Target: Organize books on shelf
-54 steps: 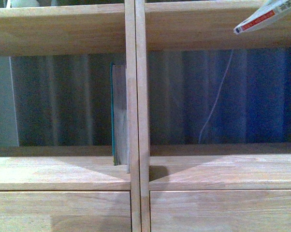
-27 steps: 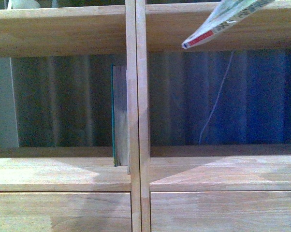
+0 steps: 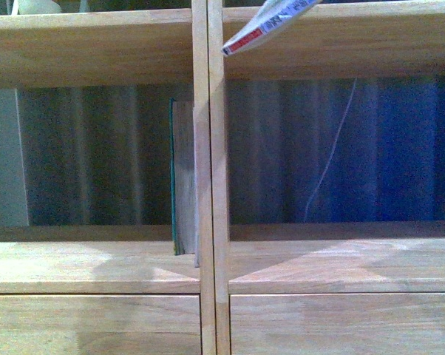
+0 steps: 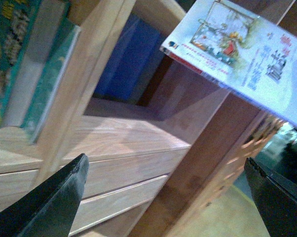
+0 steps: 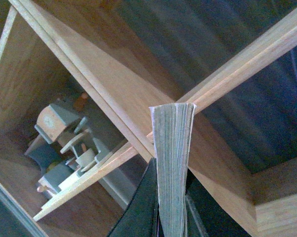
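Observation:
The white paperback should go upright on the shelf beside the teal-edged book (image 3: 181,177), so my left gripper should next grab the paperback by its red-and-white spine (image 3: 252,35).
The white paperback (image 3: 270,24) hangs tilted at the top of the front view, its red-and-white spine end just right of the shelf's central divider (image 3: 208,148). My right gripper (image 5: 170,212) is shut on it, with its page edge (image 5: 172,158) standing up between the dark fingers (image 5: 141,207). In the left wrist view its colourful cover (image 4: 247,54) hangs before the shelf (image 4: 124,138). The teal-edged book (image 3: 181,177) stands upright in the left compartment against the divider; it also shows as a teal cover (image 4: 45,84). My left gripper (image 4: 163,197) is open and holds nothing.
Plain drawer fronts (image 3: 97,325) lie below the compartments. Behind the open back hang a blue curtain (image 3: 400,148) and a thin white cord (image 3: 330,163). Small wooden figures (image 5: 64,148) fill a compartment near the paperback. A darker brown cabinet (image 4: 207,158) stands beside the shelf.
The white paperback has moved left and slightly up across the top of the front view, from the right edge to just beside the central divider. The teal-edged book has not moved.

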Controlling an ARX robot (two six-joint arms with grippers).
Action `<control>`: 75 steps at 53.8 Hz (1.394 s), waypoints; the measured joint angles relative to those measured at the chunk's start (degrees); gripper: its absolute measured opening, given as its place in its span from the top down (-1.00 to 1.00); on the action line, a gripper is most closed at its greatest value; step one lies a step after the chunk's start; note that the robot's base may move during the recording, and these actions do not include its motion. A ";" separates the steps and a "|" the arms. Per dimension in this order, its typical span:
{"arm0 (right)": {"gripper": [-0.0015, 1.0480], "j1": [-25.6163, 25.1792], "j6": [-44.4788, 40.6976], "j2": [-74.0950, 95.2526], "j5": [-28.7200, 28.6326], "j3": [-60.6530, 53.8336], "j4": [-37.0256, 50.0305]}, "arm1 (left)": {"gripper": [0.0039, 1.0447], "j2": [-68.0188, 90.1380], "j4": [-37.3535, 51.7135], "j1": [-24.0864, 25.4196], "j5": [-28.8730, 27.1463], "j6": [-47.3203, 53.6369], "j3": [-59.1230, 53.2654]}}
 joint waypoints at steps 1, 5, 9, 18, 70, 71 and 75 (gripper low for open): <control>0.86 0.15 -0.07 0.20 0.00 0.17 0.22 | -0.86 0.26 0.39 -0.33 -0.20 -1.05 0.17; 0.86 0.55 -0.15 0.90 -0.02 0.57 0.94 | -0.86 2.64 5.51 -3.08 -2.56 -10.36 0.90; 0.86 0.79 -0.09 1.64 -0.20 0.59 1.81 | -0.86 5.05 11.04 -5.46 -5.64 -19.69 1.31; 0.86 1.75 1.29 3.37 -0.46 0.72 3.48 | -0.86 7.72 18.47 -10.14 -9.75 -29.59 1.81; 0.86 21.14 2.45 -0.72 6.71 -2.34 5.46 | -0.86 12.07 22.25 -18.67 -21.64 -34.23 6.64; 0.86 21.14 2.51 -0.70 6.71 -2.45 5.46 | -0.86 11.80 22.25 -18.78 -21.62 -34.21 6.64; 0.86 21.11 2.91 -0.70 6.73 -2.82 5.31 | -0.86 11.19 22.23 -19.02 -21.62 -34.12 6.64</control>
